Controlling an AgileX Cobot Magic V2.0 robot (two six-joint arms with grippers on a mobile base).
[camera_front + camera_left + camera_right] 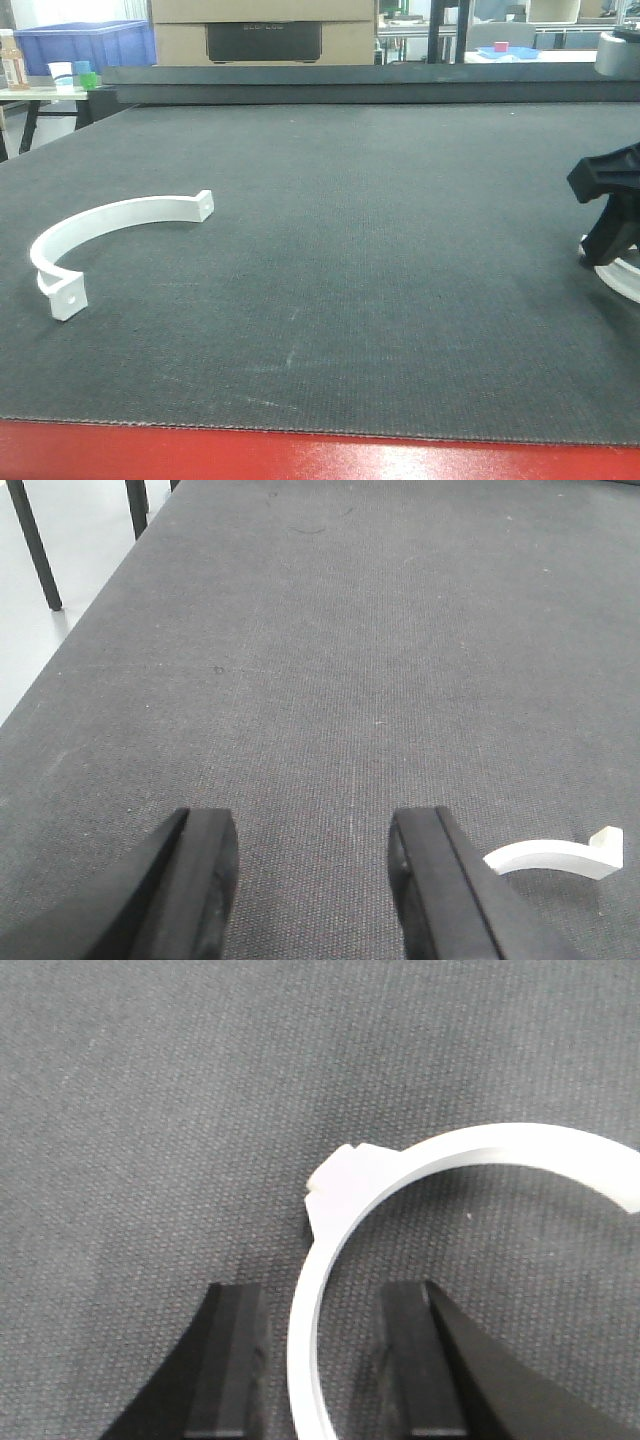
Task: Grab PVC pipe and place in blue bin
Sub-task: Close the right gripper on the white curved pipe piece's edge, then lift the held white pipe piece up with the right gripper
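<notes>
I will next take hold of the PVC pipe between my right gripper's fingers by the pipe's curved part [618, 278] beside the block on the pipe's outer side. Then I will place it in the blue bin [80, 45].
A white curved PVC pipe piece [330, 1250] lies on the dark mat between the fingers of my right gripper [322, 1300]. That gripper is open, with a gap on each side of the strip. In the front view the right gripper [610, 225] sits low at the right edge over that piece [622, 276]. A second white curved piece [110, 225] lies at the left of the mat. Its end [560, 856] shows just right of my left gripper [310, 825], which is open over bare mat. The blue bin [80, 45] stands far back left, off the mat.
The dark mat [350, 250] has a red front edge [300, 455]. A side table with cups [65, 75] stands back left beside the bin. A cardboard box [265, 35] sits behind the mat. Black table legs [35, 550] show past the mat's left edge.
</notes>
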